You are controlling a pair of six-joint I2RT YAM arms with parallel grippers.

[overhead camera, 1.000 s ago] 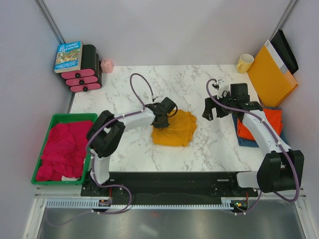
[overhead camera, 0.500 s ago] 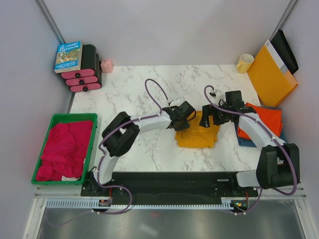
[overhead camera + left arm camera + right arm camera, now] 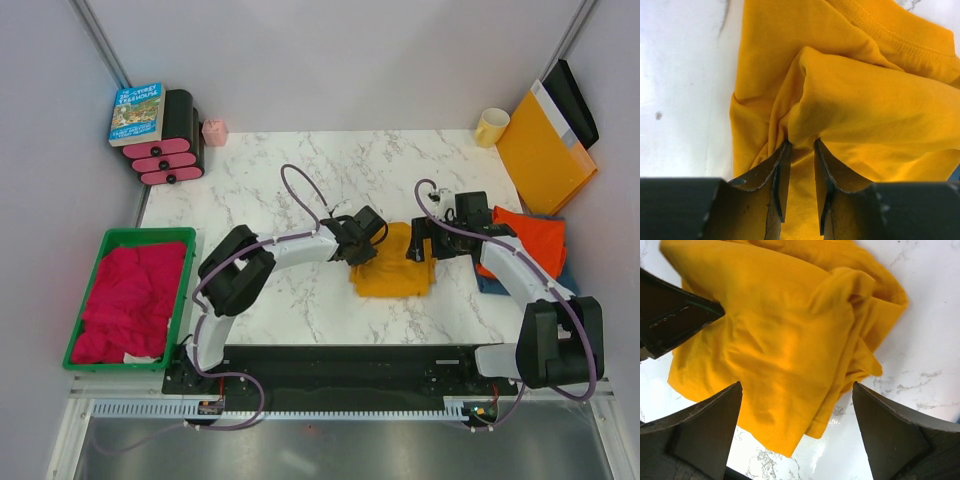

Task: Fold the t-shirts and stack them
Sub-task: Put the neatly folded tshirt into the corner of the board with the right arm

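I will next pinch the mustard-yellow t-shirt's layered side edge nearest the orange-red t-shirt with my right gripper, to stack it there still folded.
The mustard-yellow t-shirt lies bunched and partly folded at the middle of the marble table. My left gripper is at its left top corner. In the left wrist view the gripper is shut on a raised fold of the yellow shirt. My right gripper is at the shirt's right top edge. In the right wrist view it is wide open just above the yellow shirt, holding nothing. The orange-red t-shirt lies folded on the blue t-shirt at the right edge, partly hidden by my right arm.
A green bin with magenta-red cloth stands off the table's left edge. A book on a black-and-pink stack and a pink cup are at the back left. A yellow mug and a yellow-orange envelope are at the back right.
My left gripper has dragged the yellow shirt to the right, toward the stack. My right gripper has come in to the shirt's right edge, still open.
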